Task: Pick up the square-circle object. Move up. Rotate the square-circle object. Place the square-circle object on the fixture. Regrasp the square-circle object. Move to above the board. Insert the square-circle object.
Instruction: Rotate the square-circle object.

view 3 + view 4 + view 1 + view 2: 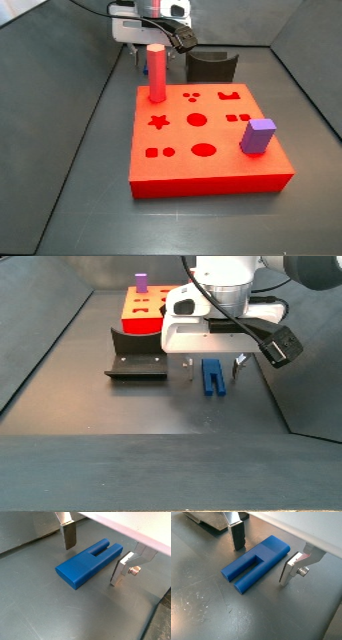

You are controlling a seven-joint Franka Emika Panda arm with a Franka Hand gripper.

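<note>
The square-circle object's two short legs need to stay free for the fixture, so my gripper should grab the object by its solid end (75, 571).
The square-circle object (83, 567) is a small dark blue block lying flat on the grey floor, its two short legs at one end. My gripper (95, 554) is open and low over it, one finger on each side and neither touching it. Both wrist views show this, with the block (254, 564) between the silver fingers (291, 569). In a side view the gripper (214, 366) stands over the block (213, 381), to the right of the fixture (136, 356). The red board (207, 140) lies in front of the fixture (211, 66). The gripper (160, 40) is partly hidden behind a post there.
A tall red post (156, 72) and a purple block (258, 135) stand in the board. The same board (154, 306) and purple block (140, 278) sit behind the fixture. Grey walls enclose the floor on all sides.
</note>
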